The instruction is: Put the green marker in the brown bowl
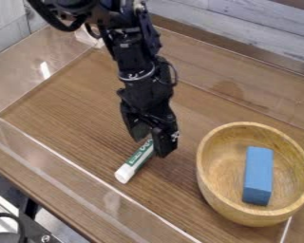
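Note:
I need to reach the green marker with my gripper and grip it around its middle (145, 149), so that its white end is free to go into the brown bowl (216, 180).
The green marker (134, 161), a slim white barrel with green lettering, lies flat on the wooden table, slanting from lower left to upper right. My black gripper (149, 142) points down over its upper end, open, one finger on either side of the barrel; that end is hidden behind the fingers. Whether the fingers touch the marker I cannot tell. The brown bowl (216, 180), round, wooden and thick-rimmed, sits to the right of the marker, about a hand's width from the gripper.
A blue rectangular block (257, 175) lies inside the bowl. Clear plastic walls (66, 157) border the table along its left and front edges. The arm (123, 43) rises from the gripper toward the upper left.

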You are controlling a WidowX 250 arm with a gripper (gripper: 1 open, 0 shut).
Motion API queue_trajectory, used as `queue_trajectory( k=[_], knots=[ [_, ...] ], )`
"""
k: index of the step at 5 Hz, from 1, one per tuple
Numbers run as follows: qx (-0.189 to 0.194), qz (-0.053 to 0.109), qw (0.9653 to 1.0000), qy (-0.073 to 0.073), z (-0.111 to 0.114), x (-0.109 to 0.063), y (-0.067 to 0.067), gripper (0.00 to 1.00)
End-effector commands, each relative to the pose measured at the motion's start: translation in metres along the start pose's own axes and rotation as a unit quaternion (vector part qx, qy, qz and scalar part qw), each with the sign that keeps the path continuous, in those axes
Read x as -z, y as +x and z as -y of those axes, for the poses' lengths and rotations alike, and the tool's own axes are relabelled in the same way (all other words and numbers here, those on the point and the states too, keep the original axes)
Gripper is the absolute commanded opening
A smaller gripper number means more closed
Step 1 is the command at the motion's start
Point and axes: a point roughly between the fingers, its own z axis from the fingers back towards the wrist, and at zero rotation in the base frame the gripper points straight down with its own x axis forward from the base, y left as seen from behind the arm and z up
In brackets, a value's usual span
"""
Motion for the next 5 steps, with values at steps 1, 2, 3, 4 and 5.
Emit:
queue_trajectory(
  k=[1, 2, 3, 4, 5],
  knots=[
    [0.006, 0.014, 0.9998, 0.01, -0.0057, -0.0054, 0.0043, 1.0],
    [0.012, 0.012, 0.9998, 0.011, -0.0068, -0.0032, 0.0036, 1.0],
    [0.018, 0.011, 0.9997, 0.012, -0.0077, -0.0016, 0.0034, 1.0],
    [0.023, 0.01, 0.9996, 0.012, -0.0086, 0.0002, 0.0034, 1.0],
    [0.028, 0.009, 0.9995, 0.013, -0.0098, 0.0021, 0.0035, 1.0]
  ],
)
